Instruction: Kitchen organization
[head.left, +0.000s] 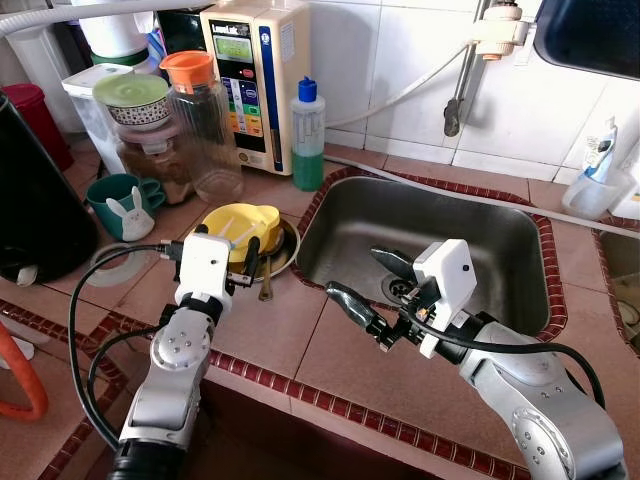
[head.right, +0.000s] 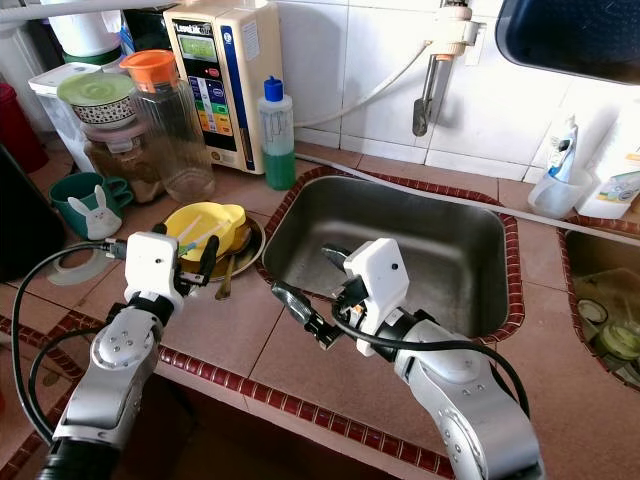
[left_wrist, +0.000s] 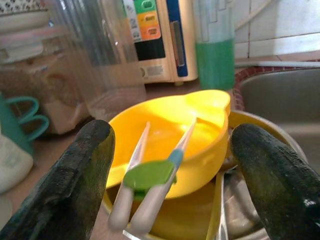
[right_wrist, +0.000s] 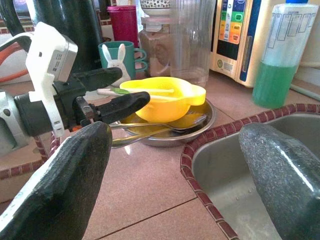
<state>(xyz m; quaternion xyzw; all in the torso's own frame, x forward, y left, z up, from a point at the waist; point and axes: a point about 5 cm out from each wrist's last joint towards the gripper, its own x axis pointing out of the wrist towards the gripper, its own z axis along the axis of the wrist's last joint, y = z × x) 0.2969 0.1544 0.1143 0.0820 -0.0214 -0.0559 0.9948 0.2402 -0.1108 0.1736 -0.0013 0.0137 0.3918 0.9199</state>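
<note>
The chopsticks' thin ends rest down inside the yellow bowl (head.left: 240, 222). Next, my left gripper grabs the chopsticks by their thick ends past the bowl's rim.
A yellow bowl (head.left: 240, 222) rests on a round metal plate (head.left: 287, 252) on the tiled counter, left of the sink. Across the bowl lies a pair of pale training chopsticks (left_wrist: 150, 175) joined by a green clip. A spoon (right_wrist: 165, 126) lies on the plate beside the bowl. My left gripper (head.left: 228, 250) is open just in front of the bowl, one finger on each side of the chopstick ends, gripping nothing. My right gripper (head.left: 352, 272) hovers open and empty over the sink's front left corner, pointing toward the bowl.
The steel sink (head.left: 500, 235) lies to the right. Behind the bowl stand a clear pitcher (head.left: 205, 130) with an orange lid, a green soap bottle (head.left: 307, 135), a water unit (head.left: 255, 80) and a teal rabbit mug (head.left: 125, 205). A black appliance (head.left: 30, 210) stands far left.
</note>
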